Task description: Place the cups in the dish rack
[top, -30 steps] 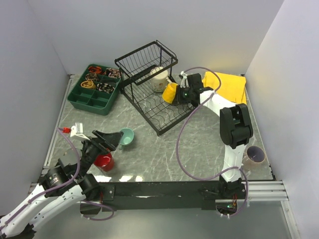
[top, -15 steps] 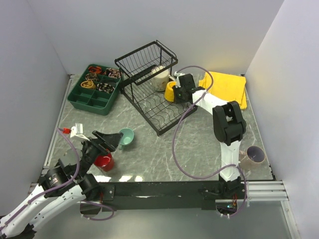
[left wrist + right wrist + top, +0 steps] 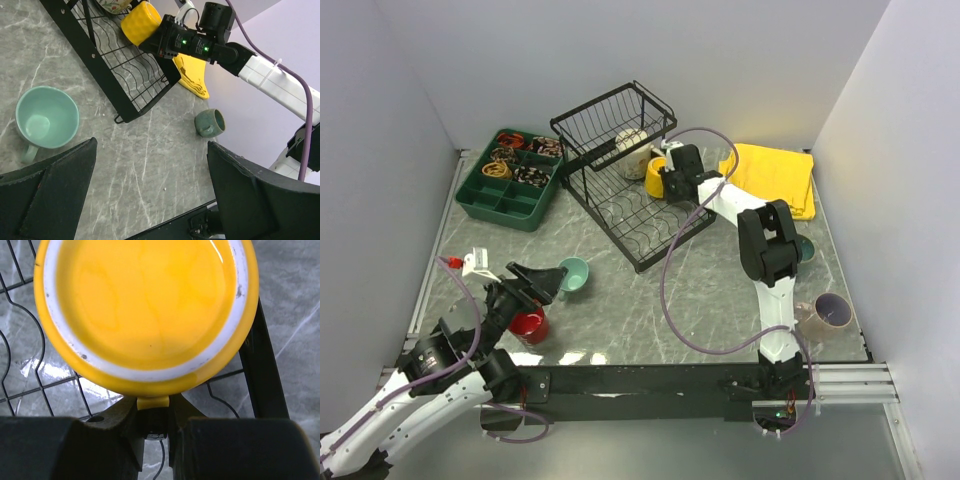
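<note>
The yellow cup's lower edge meets the wire tray inside its black rim, so the cup would stand if released, and my right gripper should open its fingers.
My right gripper is shut on the handle of the yellow cup, holding it upside down, base towards the wrist camera, over the flat wire tray of the black dish rack. A cream cup lies in the rack by its raised basket end. My left gripper is open and empty above the table, near a red cup and a light teal cup. A dark grey-green cup and a pale pink cup stand at the right.
A green compartment tray with small items sits at the back left. A yellow cloth lies at the back right. White walls close in three sides, and a black rail runs along the near edge.
My right arm has carried the yellow cup leftwards and farther over the rack, towards the cream cup. The dark grey-green cup now shows beside that arm. My left arm has not moved.
</note>
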`<state>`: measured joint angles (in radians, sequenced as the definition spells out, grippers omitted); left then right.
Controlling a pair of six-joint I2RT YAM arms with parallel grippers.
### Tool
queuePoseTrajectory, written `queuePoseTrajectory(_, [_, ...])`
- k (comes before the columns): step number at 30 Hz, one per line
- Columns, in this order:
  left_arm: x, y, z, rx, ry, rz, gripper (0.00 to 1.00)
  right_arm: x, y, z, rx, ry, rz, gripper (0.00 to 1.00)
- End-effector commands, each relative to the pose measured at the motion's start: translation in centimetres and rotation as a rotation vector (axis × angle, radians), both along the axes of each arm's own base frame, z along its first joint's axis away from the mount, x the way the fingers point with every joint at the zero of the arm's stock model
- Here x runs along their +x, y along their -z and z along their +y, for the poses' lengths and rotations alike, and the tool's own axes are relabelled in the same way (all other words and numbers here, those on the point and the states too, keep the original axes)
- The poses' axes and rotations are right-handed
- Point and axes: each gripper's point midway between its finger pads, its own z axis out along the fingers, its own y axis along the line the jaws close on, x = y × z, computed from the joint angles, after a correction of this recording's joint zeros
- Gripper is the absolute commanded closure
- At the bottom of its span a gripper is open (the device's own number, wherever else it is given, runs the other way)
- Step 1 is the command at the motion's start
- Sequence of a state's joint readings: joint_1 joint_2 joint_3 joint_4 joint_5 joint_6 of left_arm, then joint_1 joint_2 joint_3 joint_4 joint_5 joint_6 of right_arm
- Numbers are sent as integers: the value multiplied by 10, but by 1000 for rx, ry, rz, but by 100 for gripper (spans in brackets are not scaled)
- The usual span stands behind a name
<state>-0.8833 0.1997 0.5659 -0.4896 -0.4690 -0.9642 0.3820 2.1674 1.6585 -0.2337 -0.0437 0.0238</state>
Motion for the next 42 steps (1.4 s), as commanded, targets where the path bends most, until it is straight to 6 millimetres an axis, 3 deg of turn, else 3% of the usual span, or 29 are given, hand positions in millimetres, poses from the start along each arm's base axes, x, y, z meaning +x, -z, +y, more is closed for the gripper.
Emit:
queuePoseTrajectory(1, [0,-14,0,-28,-2,-14,3,32,-42,10,31,6,-147,91])
queuePoseTrajectory(6, [1,-13,-3,-25,4,-11,4,34,-44,10,14,-12,-155,78])
queuePoseTrajectory(14, [0,-13,-2,-28,5,-8,4,34,-43,11,14,-18,-150,70])
queuePoseTrajectory(25, [-2,-13,-1,-34,4,-2,4,28,-44,11,18,-25,-147,50])
queuePoseTrajectory(28, [-2,-8,0,-24,0,22,4,19,-55,12,24,-60,-156,44])
queuePoseTrajectory(30, [-1,-5,0,-8,-5,40,4,12,-68,10,27,-79,-189,40])
queuePoseTrajectory(31, [-1,-3,0,-3,-5,51,4,8,-84,10,35,-88,-219,36])
queuePoseTrajectory(36, [1,10,-5,49,-4,115,4,-15,-99,7,55,-132,-224,36])
queuePoseTrajectory(37, [2,16,-7,68,-6,138,4,-21,-112,9,75,-150,-240,36])
queuePoseTrajectory(39, [2,17,-10,92,4,153,4,-32,-115,8,74,-172,-236,36])
queuePoseTrajectory(40, [4,22,-13,120,8,173,4,-38,-130,7,85,-185,-259,36])
queuePoseTrajectory(42, [6,21,-15,146,11,184,4,-54,-136,7,82,-242,-249,36])
